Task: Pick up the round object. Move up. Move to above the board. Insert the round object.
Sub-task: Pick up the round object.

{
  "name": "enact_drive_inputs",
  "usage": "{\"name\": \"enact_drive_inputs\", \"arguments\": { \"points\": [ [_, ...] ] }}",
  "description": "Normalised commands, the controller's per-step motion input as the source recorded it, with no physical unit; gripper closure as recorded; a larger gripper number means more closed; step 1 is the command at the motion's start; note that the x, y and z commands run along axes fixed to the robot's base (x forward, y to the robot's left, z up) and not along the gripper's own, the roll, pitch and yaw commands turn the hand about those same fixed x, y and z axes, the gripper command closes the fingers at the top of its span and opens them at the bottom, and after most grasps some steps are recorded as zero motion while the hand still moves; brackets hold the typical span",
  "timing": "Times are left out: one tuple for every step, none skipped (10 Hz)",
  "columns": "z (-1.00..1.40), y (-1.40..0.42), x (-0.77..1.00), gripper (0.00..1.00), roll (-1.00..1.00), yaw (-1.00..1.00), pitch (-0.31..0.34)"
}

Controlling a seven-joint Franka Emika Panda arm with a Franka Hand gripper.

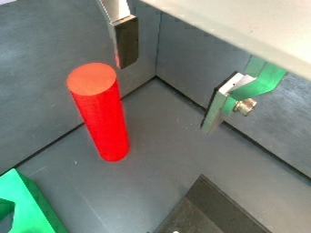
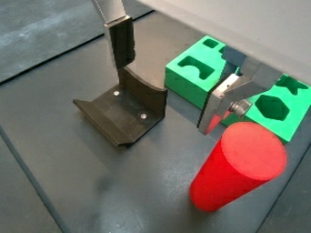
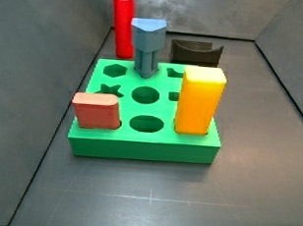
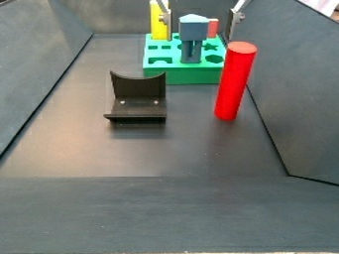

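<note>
My gripper grabs the red cylinder peg (image 1: 100,114) by its upper end (image 1: 93,82) next, to insert the peg into the board.
The round object, a tall red cylinder peg (image 1: 100,114), stands upright on the dark floor next to the board, as in a side view (image 4: 235,79) and behind the board in a side view (image 3: 122,26). The green board (image 3: 147,120) has shaped holes, and its corners show in a wrist view (image 2: 195,73). My gripper (image 1: 176,77) is open and empty, high above the floor. The red peg (image 2: 237,173) stands off to one side, outside the jaws and touching neither finger. The gripper (image 2: 170,77) hangs over floor between the fixture and the red peg.
A grey-blue peg (image 3: 148,46), a yellow block (image 3: 200,99) and a reddish-brown block (image 3: 96,111) stand in the board. The black fixture (image 4: 135,97) sits on the floor beside the board, close under one finger (image 2: 122,45). Grey walls enclose the floor.
</note>
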Motion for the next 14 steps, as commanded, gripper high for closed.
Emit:
{"name": "enact_drive_inputs", "arguments": {
  "points": [
    [-0.01, 0.05, 0.00, 0.00, 0.00, 0.00, 0.000],
    [0.00, 0.00, -0.11, 0.00, 0.00, 0.00, 0.000],
    [0.00, 0.00, -0.81, 0.00, 0.00, 0.06, -0.143],
    [0.15, -0.03, -0.97, 0.00, 0.00, 0.05, -0.246],
    [0.13, -0.01, -1.00, 0.00, 0.00, 0.00, -0.283],
    [0.07, 0.00, -1.00, 0.00, 0.00, 0.00, -0.296],
    [-0.08, -0.08, -0.99, 0.00, 0.06, 0.00, -0.324],
    [-0.21, -0.16, -0.81, 0.00, 0.17, 0.08, -0.279],
    [-0.29, -0.30, -0.38, 0.00, 0.16, 0.20, -0.164],
    [-0.36, -0.23, 0.00, 0.00, 0.18, 0.07, -0.030],
    [-0.42, -0.16, -0.03, 0.00, 0.21, 0.05, -0.037],
    [-0.47, -0.06, -0.06, 0.00, 0.21, 0.01, -0.021],
    [-0.37, 0.00, 0.01, 0.00, 0.22, 0.00, 0.000],
    [-0.36, 0.00, 0.12, 0.00, 0.20, 0.00, 0.000]
  ]
}}
